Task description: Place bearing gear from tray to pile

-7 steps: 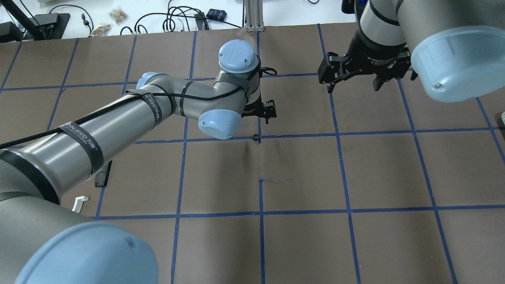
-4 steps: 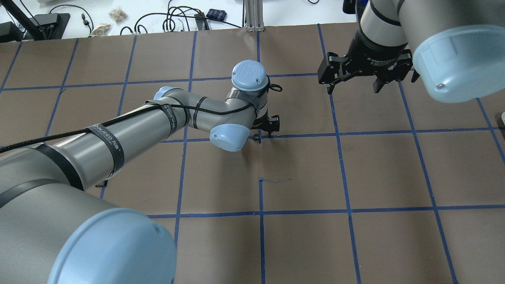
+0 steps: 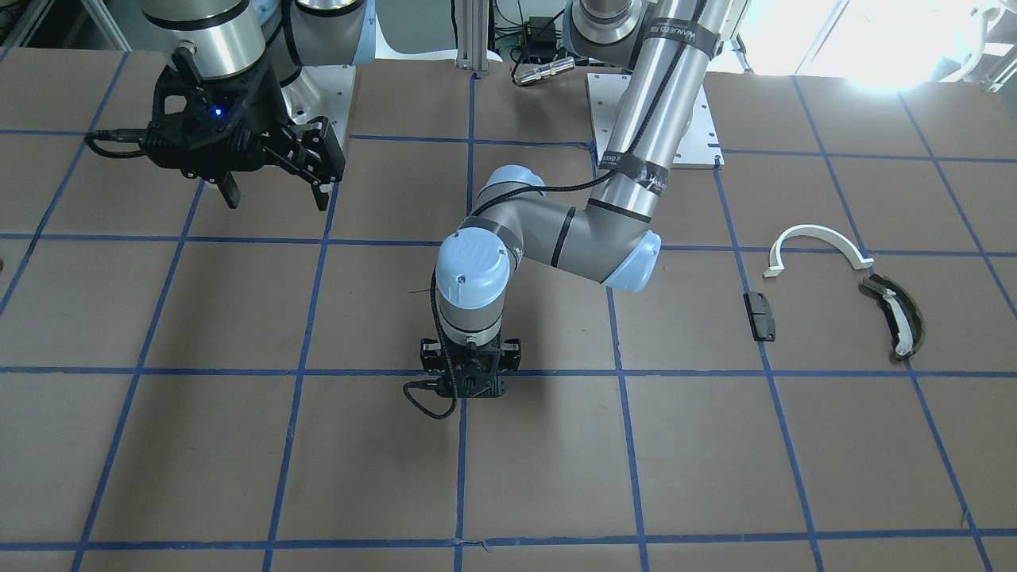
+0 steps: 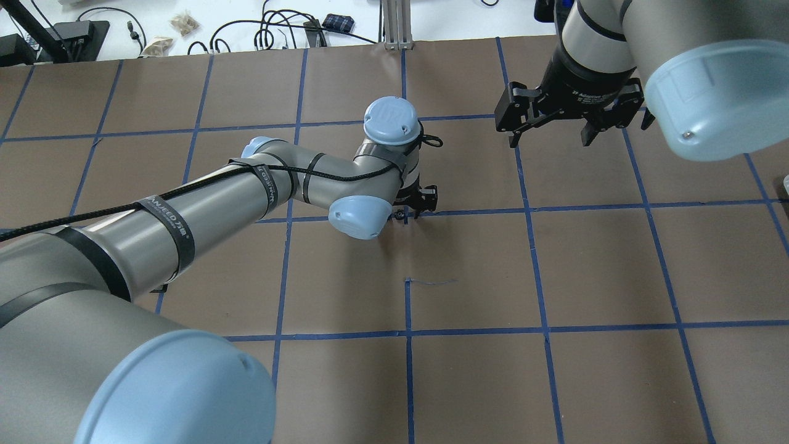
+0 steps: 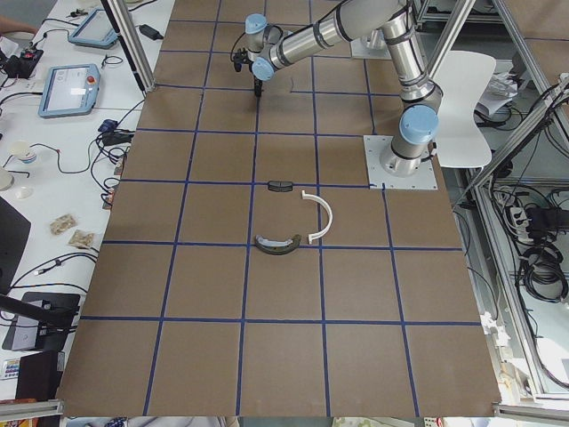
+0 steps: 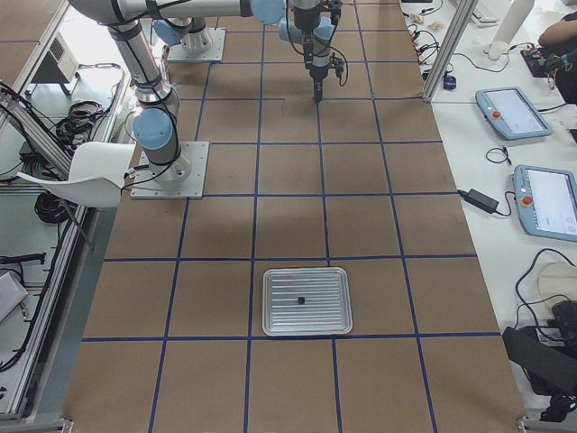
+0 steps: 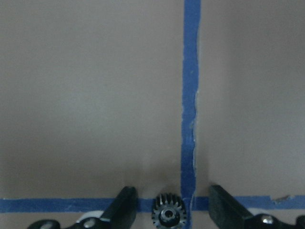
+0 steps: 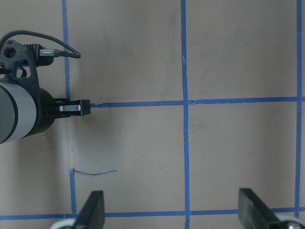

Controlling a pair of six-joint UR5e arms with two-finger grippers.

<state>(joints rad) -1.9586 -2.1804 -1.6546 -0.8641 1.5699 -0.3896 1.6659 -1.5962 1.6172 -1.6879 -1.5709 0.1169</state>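
Observation:
The bearing gear needs to go with the pile, so it should be picked up next by its toothed rim with my left gripper.
The bearing gear, small, black and toothed, lies on the table at a blue tape crossing. My left gripper is open and low over the table, one finger on each side of the gear, touching neither. It also shows in the overhead view, but the gripper hides it in the front view. The pile lies apart on my left side: a white half-ring, an olive curved piece and a black block. My right gripper is open and empty above the table.
A metal tray stands far off on my right side, with one small black part in it. The brown table carries a blue tape grid. Cables and devices lie beyond the far edge.
My left arm has swung toward the robot and lowered its gripper around the gear at the tape crossing. The gear has not moved. The right arm has held still.

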